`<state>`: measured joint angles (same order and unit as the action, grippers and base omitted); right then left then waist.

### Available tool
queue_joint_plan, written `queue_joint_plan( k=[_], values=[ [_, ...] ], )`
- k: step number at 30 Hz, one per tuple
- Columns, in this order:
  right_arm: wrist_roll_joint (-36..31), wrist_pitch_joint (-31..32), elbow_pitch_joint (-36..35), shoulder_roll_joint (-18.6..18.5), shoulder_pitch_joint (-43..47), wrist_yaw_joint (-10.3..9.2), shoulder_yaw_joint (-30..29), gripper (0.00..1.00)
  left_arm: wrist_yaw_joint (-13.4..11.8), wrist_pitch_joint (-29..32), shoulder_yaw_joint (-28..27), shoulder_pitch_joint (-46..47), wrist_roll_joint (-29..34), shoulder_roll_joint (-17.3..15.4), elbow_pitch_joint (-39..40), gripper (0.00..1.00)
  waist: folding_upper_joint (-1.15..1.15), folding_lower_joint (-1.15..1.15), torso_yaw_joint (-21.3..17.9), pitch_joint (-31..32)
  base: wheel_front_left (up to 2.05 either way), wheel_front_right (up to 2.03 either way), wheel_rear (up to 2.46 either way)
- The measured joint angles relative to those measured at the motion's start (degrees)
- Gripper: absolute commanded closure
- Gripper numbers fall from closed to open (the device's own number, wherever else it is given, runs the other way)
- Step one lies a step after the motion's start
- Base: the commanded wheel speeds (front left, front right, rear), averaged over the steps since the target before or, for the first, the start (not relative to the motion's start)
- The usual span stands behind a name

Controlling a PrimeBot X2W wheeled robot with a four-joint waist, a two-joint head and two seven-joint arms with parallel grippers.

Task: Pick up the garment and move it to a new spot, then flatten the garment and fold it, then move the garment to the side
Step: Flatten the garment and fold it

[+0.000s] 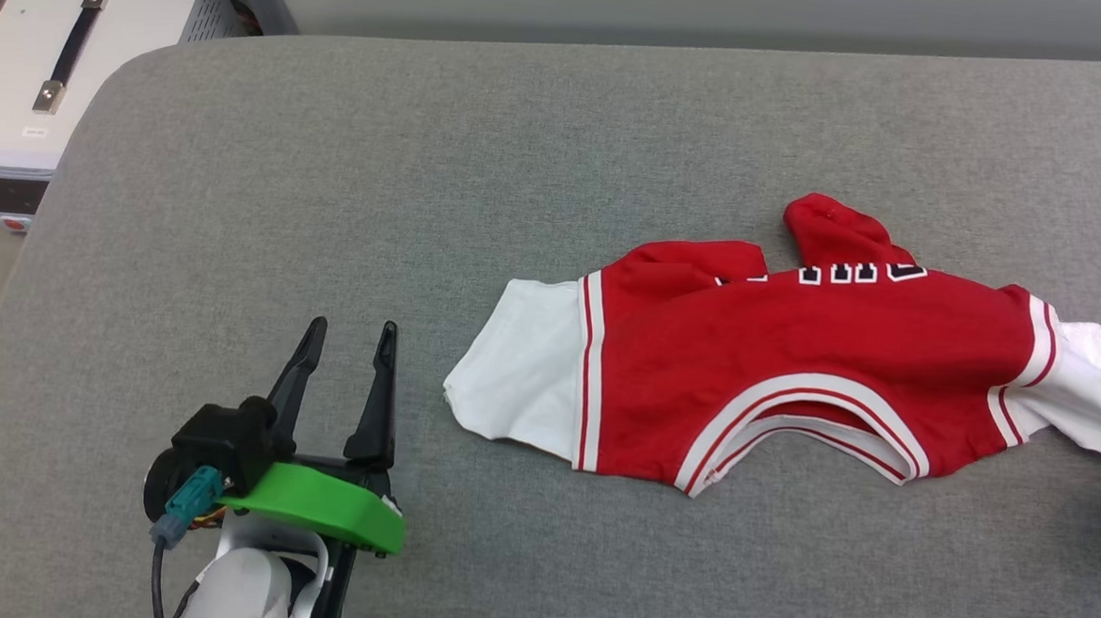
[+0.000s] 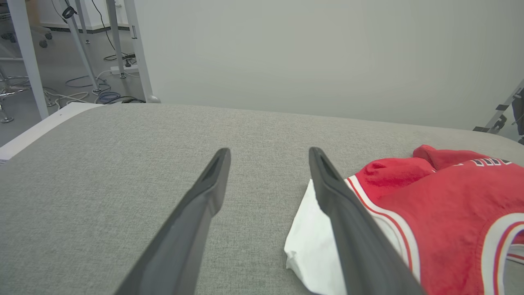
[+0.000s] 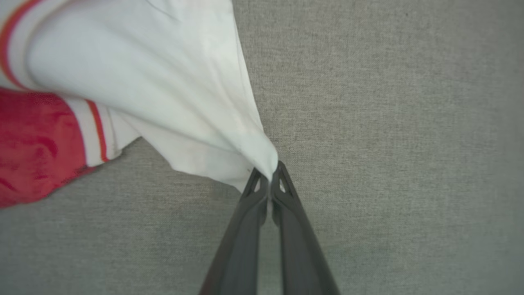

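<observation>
The left gripper next needs to pinch the white sleeve by its hem corner [image 1: 450,393], where a small fold puckers up while the rest of the sleeve lies flat.
The garment [image 1: 798,362], a red jersey with white sleeves and striped trim, lies crumpled on the grey cushion [image 1: 411,166], neckline toward me and black lettering along its far edge. My left gripper [image 1: 352,340] stands open just left of the garment's white left sleeve [image 2: 311,246], touching nothing. In the right wrist view my right gripper [image 3: 270,174] is shut on the tip of the other white sleeve [image 3: 163,94], which is pulled taut toward the fingers. That sleeve runs off the right edge of the head view.
A white case with a black handle [image 1: 39,81] sits beyond the cushion's far left corner. A pale wall [image 2: 327,53] rises behind the cushion. Metal stand legs and cables [image 2: 82,53] are on the floor at the far left.
</observation>
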<state>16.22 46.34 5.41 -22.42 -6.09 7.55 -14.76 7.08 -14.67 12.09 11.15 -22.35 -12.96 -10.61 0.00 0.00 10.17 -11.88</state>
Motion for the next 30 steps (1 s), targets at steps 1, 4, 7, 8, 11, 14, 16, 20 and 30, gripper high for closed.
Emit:
queue_joint_plan(
  k=[1,4,7,8,11,14,16,20,30],
  values=[
    [-0.1,-0.2,-0.1,-0.2,0.2,0.00,-0.4,1.00,0.0,0.0,0.2,0.0,-0.1,-0.1,-0.1,0.00,0.00,0.00,-0.2,0.2,0.00,0.00,0.00],
    [-0.4,-0.8,-0.5,-0.5,0.5,0.00,-0.9,1.00,0.0,0.5,1.3,0.0,-1.2,-1.0,-1.0,0.00,0.00,0.00,-1.0,0.5,0.00,0.00,0.00],
    [-0.4,-1.2,-1.1,-0.7,0.8,0.00,-0.7,1.00,0.0,4.5,4.0,0.5,-3.7,-2.8,-1.5,0.00,0.00,0.00,-1.9,0.4,0.00,0.00,0.00],
    [-0.4,-1.3,-1.2,-0.6,0.9,0.00,-0.6,1.00,0.0,6.1,4.9,0.8,-4.7,-3.3,-1.4,0.00,0.00,0.00,-2.1,0.3,0.00,0.00,0.00],
    [-0.4,-1.8,-1.7,-0.5,0.9,0.00,-0.1,1.00,0.3,13.2,8.1,3.0,-8.5,-5.2,-0.6,0.00,0.00,0.00,-2.7,-0.4,0.00,0.00,0.00],
    [-0.3,-1.8,-2.1,-0.2,0.9,0.00,0.3,1.00,0.3,22.4,10.5,5.2,-11.2,-7.0,0.0,0.00,0.00,0.00,-3.3,-1.2,0.00,0.00,0.00],
    [-0.3,-1.8,-2.3,-0.2,0.7,0.00,0.6,1.00,-0.1,28.0,10.9,6.7,-12.5,-7.4,0.1,0.00,0.00,0.00,-3.7,-1.7,0.00,0.00,0.00],
    [-0.3,-1.8,-3.0,-0.1,0.0,0.00,1.4,1.00,-3.4,38.3,12.9,9.3,-12.1,-8.5,0.3,0.00,0.00,0.00,-4.8,-2.7,0.00,0.00,0.00],
    [0.0,-1.8,-4.4,-0.2,-1.1,0.00,3.4,1.00,-9.3,47.8,15.9,12.7,-7.6,-9.4,-1.0,0.00,0.00,0.00,-7.2,-5.1,0.00,0.00,0.00]
  ],
)
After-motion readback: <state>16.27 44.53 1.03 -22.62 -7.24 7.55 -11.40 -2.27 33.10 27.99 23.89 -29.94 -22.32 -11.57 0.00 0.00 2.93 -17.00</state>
